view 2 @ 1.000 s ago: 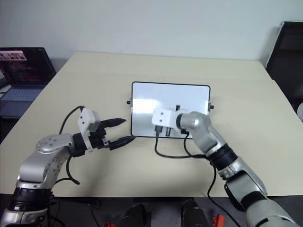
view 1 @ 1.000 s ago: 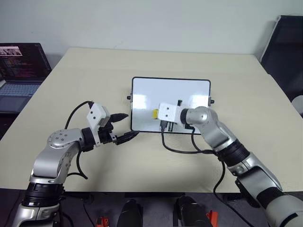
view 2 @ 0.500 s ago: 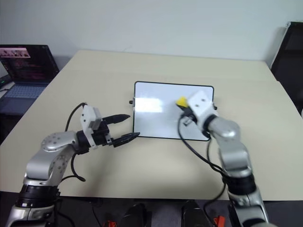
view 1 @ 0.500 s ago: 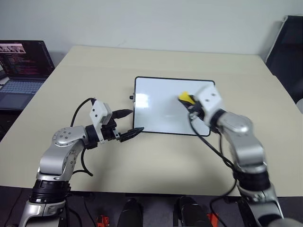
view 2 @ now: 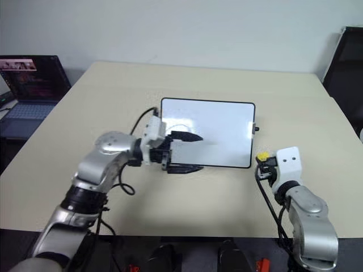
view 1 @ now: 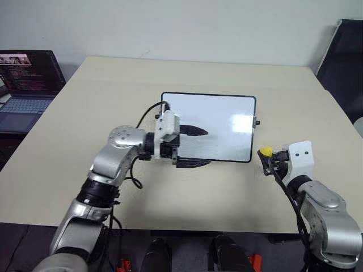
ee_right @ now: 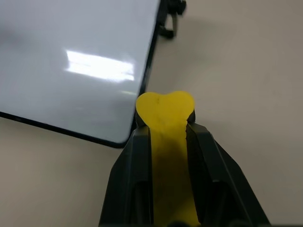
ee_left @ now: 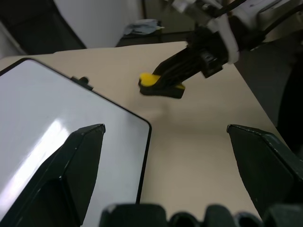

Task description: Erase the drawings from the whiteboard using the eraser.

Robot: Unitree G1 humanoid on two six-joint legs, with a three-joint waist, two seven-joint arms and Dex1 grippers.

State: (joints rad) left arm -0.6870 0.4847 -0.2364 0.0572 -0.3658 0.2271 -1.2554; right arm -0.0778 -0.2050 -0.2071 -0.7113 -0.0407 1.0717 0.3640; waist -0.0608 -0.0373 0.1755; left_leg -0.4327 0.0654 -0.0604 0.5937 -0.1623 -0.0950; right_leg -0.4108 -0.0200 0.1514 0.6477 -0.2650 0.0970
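The robot's right gripper should keep its hold on the yellow eraser (view 1: 266, 151), because the eraser is hanging above the table beside the whiteboard's corner. It should move about 6 cm away from the whiteboard and about 2 cm down first, then let go of the eraser.
The whiteboard (view 1: 221, 116) lies flat at the table's middle. The surface I can see is plain white with a patch of glare, and no drawings are left on it. My left gripper (view 1: 205, 148) is open and points right. One finger is over the board's near-left part, the other along its near edge, and nothing sits between them. Whether it touches the board I cannot tell. My right gripper (view 1: 267, 161) is shut on the yellow eraser (ee_right: 165, 111). It holds the eraser just off the board's near-right corner, above bare table. In the left wrist view the eraser (ee_left: 149, 78) sticks out past the right gripper's black fingers.
An open laptop (view 1: 25, 79) sits on a separate surface at the far left. A black chair back (view 1: 343, 56) stands at the far right. The beige table (view 1: 170, 73) has bare room behind and on both sides of the board.
My right gripper carried the eraser off the board, to the right and toward me. My left arm swung right, from the table left of the board to over its near-left part.
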